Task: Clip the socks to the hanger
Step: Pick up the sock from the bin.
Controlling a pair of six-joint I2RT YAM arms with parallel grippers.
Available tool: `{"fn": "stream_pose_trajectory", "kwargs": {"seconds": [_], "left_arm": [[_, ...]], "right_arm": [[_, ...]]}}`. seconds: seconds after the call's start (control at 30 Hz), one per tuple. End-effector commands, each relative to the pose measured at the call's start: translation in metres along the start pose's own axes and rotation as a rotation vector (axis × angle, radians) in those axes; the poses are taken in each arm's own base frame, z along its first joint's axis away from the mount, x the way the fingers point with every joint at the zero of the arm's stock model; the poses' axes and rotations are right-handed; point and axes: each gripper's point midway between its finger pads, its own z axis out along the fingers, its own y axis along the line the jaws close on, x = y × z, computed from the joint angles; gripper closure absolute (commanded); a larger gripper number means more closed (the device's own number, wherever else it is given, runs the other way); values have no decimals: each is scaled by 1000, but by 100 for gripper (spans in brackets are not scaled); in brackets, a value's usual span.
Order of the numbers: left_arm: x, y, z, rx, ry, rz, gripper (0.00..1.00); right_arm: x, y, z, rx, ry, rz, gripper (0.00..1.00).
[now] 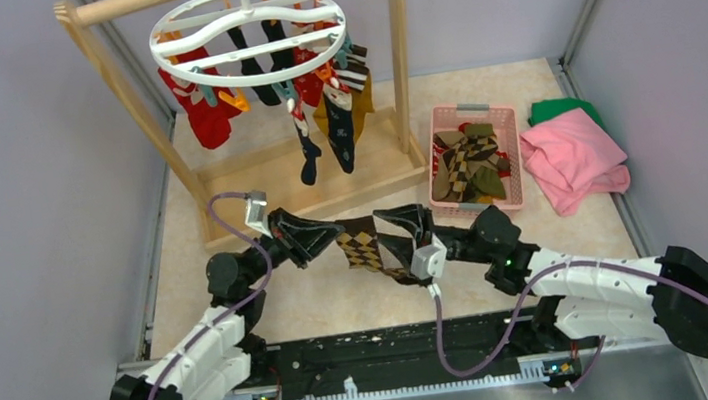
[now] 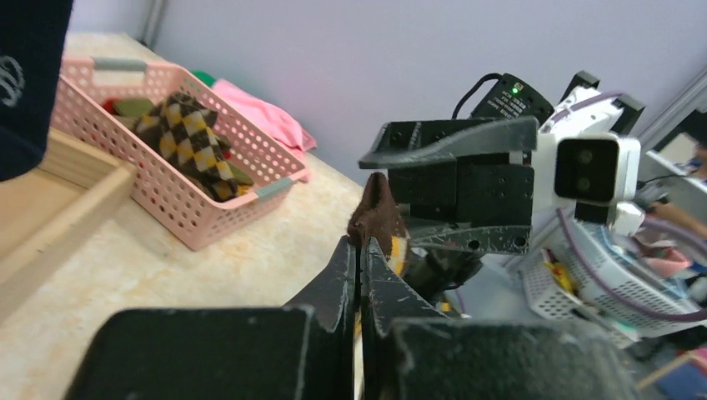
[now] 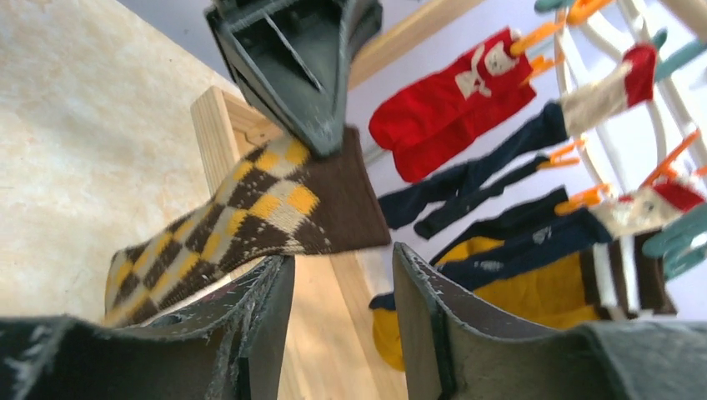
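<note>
My right gripper grabs the sock by its brown cuff (image 1: 367, 225) (image 3: 365, 223) next, opposite my left gripper. That leaves the sock's rim free for the hanger's clip.
A brown and yellow argyle sock (image 1: 360, 245) hangs above the table between my two arms. My left gripper (image 1: 334, 232) is shut on its brown cuff (image 2: 375, 215). In the right wrist view the same sock (image 3: 250, 200) droops from the left gripper's tip across the outside of my right gripper's left finger (image 3: 267, 292). My right gripper (image 3: 342, 265) is open, with the wooden base and the edge of a hanging mustard sock showing in its gap. The white round hanger (image 1: 249, 36) hangs from the rack at the back. Several socks (image 1: 204, 111) in red, black, navy and mustard are clipped under it.
A wooden rack frame (image 1: 402, 64) with a flat base board (image 1: 367, 173) stands behind the grippers. To the right, a pink basket (image 1: 516, 156) holds more argyle socks (image 1: 466, 162). A pink cloth (image 1: 572, 160) and a green cloth (image 1: 561, 108) lie beyond it.
</note>
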Motion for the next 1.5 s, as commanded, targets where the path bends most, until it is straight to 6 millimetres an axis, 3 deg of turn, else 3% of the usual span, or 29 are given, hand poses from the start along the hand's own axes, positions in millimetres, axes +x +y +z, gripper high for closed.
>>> {"fn": "stream_pose_trajectory", "kwargs": {"seconds": [0.0, 0.13, 0.27, 0.37, 0.53, 0.77, 1.0, 1.27, 1.47], "left_arm": [[-10, -7, -10, 17, -99, 296, 100], [-8, -13, -16, 21, -150, 478, 100], [-5, -20, -15, 28, -179, 669, 100], [-5, -22, -13, 27, -193, 783, 100], [-7, -22, -10, 33, -193, 817, 100], [-10, -30, -9, 56, -203, 797, 100], [-12, -35, -11, 67, -213, 785, 100], [-12, -34, -10, 60, -211, 766, 100], [-14, -34, -10, 52, -221, 749, 100]], "right_arm": [[10, -12, -7, 125, 56, 159, 52], [24, -35, -24, 259, 67, 363, 49], [10, -53, -36, 284, -44, 575, 46], [-2, -34, -24, 122, -62, 668, 44], [-13, -18, -13, 34, -97, 768, 39], [-17, -5, 6, -33, -77, 772, 36], [-24, -5, 13, -47, -114, 770, 36], [-33, -11, 20, -32, -156, 791, 46], [-35, -10, 26, -31, -162, 801, 64]]}}
